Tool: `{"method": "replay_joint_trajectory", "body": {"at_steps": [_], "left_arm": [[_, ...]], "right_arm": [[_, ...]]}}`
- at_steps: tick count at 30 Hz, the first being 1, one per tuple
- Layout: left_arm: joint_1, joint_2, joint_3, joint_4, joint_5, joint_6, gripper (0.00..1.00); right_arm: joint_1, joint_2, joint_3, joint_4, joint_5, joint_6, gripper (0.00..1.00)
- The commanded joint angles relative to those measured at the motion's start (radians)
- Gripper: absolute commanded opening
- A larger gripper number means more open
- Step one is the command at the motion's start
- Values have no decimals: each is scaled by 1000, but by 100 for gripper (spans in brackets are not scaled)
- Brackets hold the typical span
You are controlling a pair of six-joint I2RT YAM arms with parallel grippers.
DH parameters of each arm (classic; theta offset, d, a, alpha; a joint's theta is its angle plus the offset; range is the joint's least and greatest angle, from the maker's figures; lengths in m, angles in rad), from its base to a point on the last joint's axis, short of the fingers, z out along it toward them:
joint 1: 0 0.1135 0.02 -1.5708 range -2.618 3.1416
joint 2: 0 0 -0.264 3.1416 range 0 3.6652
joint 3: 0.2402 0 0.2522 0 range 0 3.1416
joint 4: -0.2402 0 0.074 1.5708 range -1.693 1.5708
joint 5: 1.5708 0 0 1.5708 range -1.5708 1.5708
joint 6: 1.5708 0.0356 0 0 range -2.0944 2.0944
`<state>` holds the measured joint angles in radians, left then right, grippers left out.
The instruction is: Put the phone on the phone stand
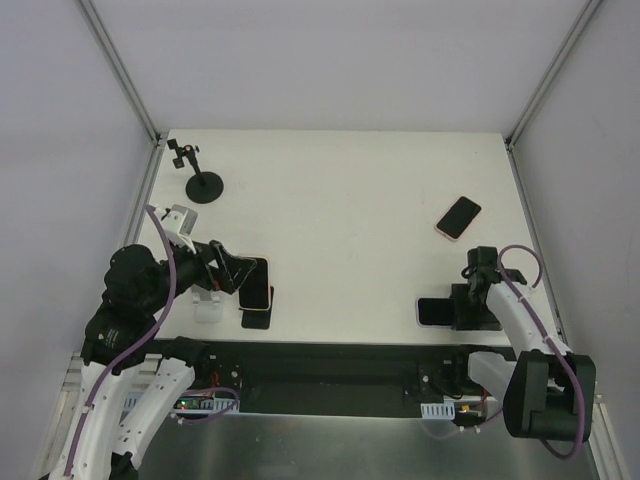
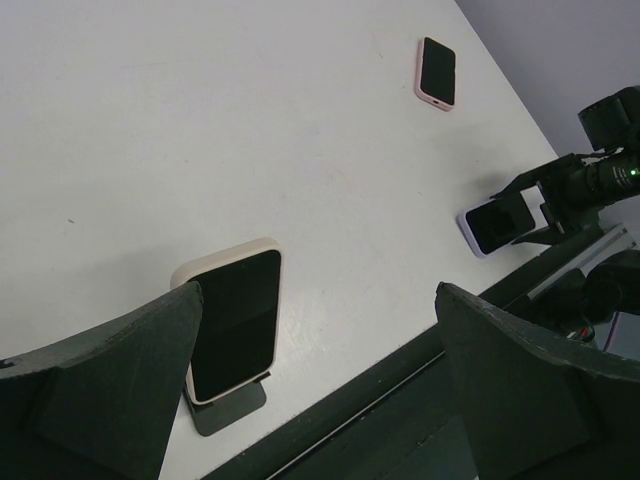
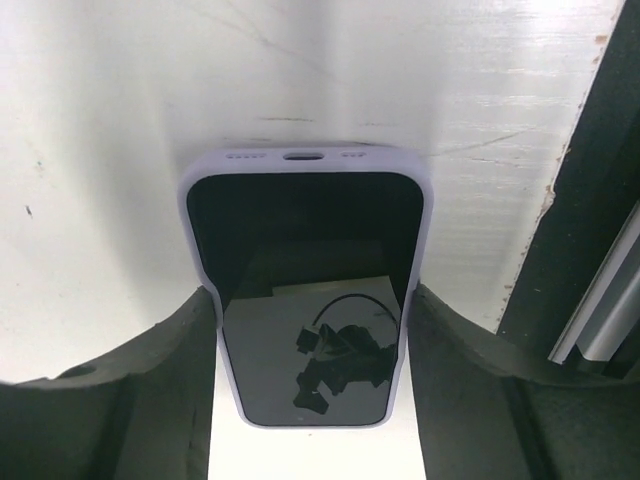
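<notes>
I will next grab the lavender phone's loose end (image 1: 424, 312) (image 2: 474, 234) with my left gripper, screen to back. Then my right gripper can regrip the phone and place it.
A cream-cased phone (image 1: 256, 290) leans upright on a small dark stand (image 2: 235, 408) at the near left; it also shows in the left wrist view (image 2: 235, 325). My left gripper (image 1: 233, 272) (image 2: 320, 300) is open and empty, with its left finger just beside that phone. My right gripper (image 1: 445, 311) (image 3: 313, 300) is shut on a lavender-cased phone (image 3: 305, 330), screen up, its fingers (image 3: 165, 380) pressed on both long sides, low over the table near the front edge (image 1: 432, 311). A pink-cased phone (image 1: 459, 217) lies flat at the right.
A black round-base stand with a clamp on a stem (image 1: 205, 186) is at the back left. A small white block (image 1: 207, 309) sits by the left gripper. A black rail (image 1: 330, 360) runs along the table's near edge. Walls and posts enclose the table.
</notes>
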<state>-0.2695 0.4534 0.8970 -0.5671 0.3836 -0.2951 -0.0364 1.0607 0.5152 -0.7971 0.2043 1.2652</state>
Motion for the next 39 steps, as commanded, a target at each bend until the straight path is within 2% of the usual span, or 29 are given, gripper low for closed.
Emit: {"method": "replay_joint_trajectory", "body": {"at_steps": [1, 2, 3, 5, 6, 8, 9, 11, 13, 14, 16, 17, 18, 19, 22, 24, 26, 28, 31, 36, 39], "left_arm": [[-8, -4, 31, 10, 6, -55, 99], [-10, -1, 31, 10, 5, -64, 99], [-8, 2, 30, 10, 6, -81, 99], [-10, 13, 29, 9, 8, -98, 99], [-10, 18, 29, 9, 11, -117, 99], [-10, 33, 28, 10, 26, -137, 99], [-8, 40, 26, 10, 28, -159, 99], [-8, 73, 29, 19, 64, -176, 99], [-8, 137, 43, 30, 109, -193, 99], [-8, 165, 52, 29, 130, -205, 99], [-11, 230, 80, 32, 159, -239, 97], [-19, 247, 88, 36, 164, -246, 89], [-30, 263, 98, 45, 155, -251, 83], [-55, 289, 102, 52, 137, -251, 81], [-105, 333, 105, 87, 48, -260, 81], [-172, 358, 102, 114, -6, -272, 83], [-276, 401, 109, 151, -64, -279, 85], [-348, 454, 141, 164, -177, -279, 87], [-482, 510, 172, 219, -268, -288, 88], [-565, 570, 180, 283, -315, -303, 86], [-586, 605, 177, 323, -285, -314, 79]], "right_arm": [[-3, -39, 3, 166, 58, -113, 1], [-3, -68, 11, 220, 41, -297, 1], [10, -83, 25, 321, 26, -381, 1], [62, -136, 75, 392, 55, -635, 1], [146, -149, 86, 479, 76, -741, 1], [216, -162, 141, 532, 58, -896, 1], [269, -159, 154, 599, 12, -1056, 1], [320, -145, 192, 634, -110, -1168, 1], [397, -130, 230, 661, -160, -1254, 1], [421, -108, 283, 651, -167, -1254, 1], [461, -78, 334, 632, -180, -1120, 1], [464, -73, 360, 624, -186, -1040, 1], [481, -71, 393, 607, -175, -929, 1], [493, -65, 411, 584, -160, -727, 1], [568, -62, 447, 552, -128, -449, 1], [660, -70, 459, 549, -27, -383, 1], [694, -67, 479, 538, 18, -305, 1], [727, -56, 514, 495, 32, -273, 1], [779, -48, 537, 463, 75, -230, 1], [855, -39, 582, 458, 104, -227, 1], [891, -42, 585, 466, 127, -221, 1]]}}
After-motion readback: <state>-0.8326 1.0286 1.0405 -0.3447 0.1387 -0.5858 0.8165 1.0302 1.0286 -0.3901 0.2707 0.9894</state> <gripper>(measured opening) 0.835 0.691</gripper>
